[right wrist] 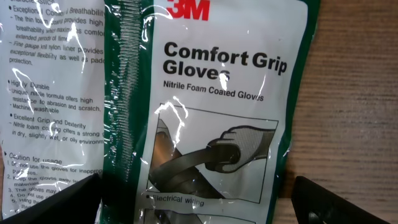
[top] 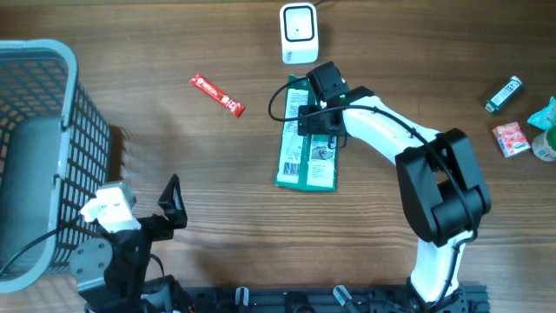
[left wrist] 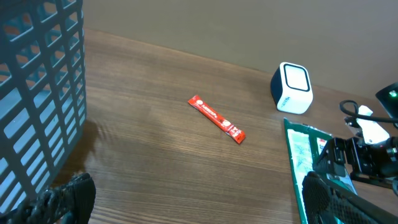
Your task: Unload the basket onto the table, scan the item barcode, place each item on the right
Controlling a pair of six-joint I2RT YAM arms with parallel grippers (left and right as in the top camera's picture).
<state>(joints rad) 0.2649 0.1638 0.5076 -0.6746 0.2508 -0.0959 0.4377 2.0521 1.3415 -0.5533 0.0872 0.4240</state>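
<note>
The gloves packet needs to be grabbed across its middle by my right gripper, so the near-end barcode stays uncovered to scan.
The item is a green and white packet of 3M Comfort Grip Gloves lying flat on the table's middle, printed side up. It fills most of the right wrist view; no barcode shows there. My right gripper is down at the packet's middle, open, with one finger over the packet's left part and the other over bare wood to its right. The white scanner stands just beyond it, at the back edge. My left gripper is open near the front left, holding nothing.
A grey mesh basket stands at the left. A red stick pack lies left of the scanner. At the far right are a green tube, a pink packet and a teal item.
</note>
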